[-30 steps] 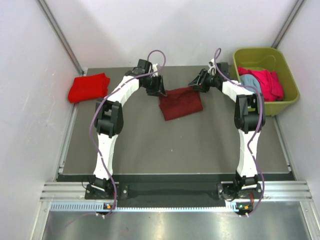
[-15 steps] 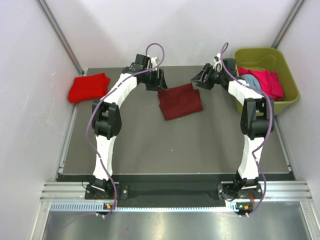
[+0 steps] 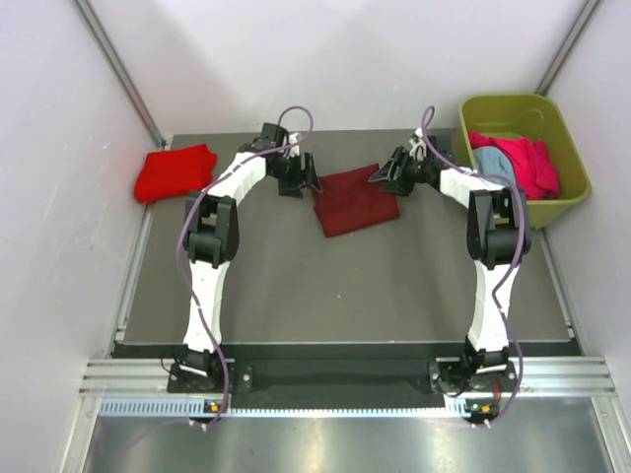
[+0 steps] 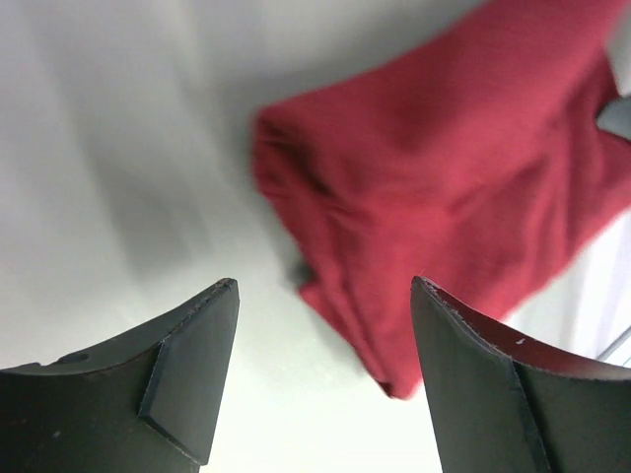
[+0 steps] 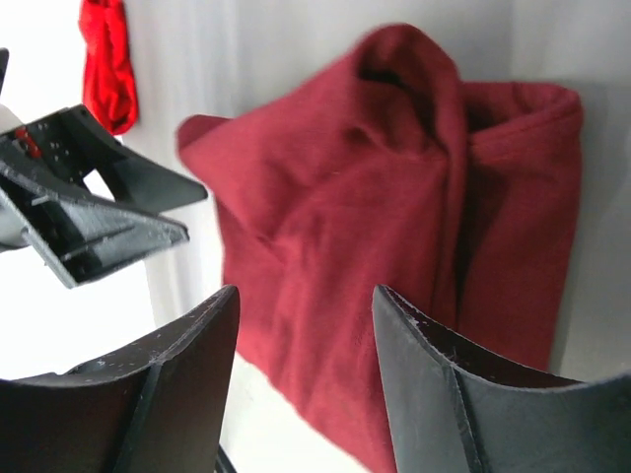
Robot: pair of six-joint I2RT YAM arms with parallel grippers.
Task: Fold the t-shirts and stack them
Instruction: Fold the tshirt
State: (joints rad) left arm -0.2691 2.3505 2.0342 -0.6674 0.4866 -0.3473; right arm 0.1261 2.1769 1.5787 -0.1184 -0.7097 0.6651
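Observation:
My left gripper will next grab the folded maroon t-shirt, layers together, by its side edge facing the red t-shirt, to stack it folded.
A folded dark maroon t-shirt lies on the grey table at the back middle. It also shows in the left wrist view and the right wrist view. My left gripper is open and empty, just left of its top left corner. My right gripper is open and empty over its top right corner. A folded bright red t-shirt lies at the back left. Pink and light blue t-shirts lie in the tub.
An olive-green plastic tub stands at the back right, on the table's corner. White walls close in the left, right and back sides. The left gripper's fingers show in the right wrist view.
Both grippers have let go of the maroon shirt's far edge, lifted away, then come back down beside its top corners. The shirt lies folded and still.

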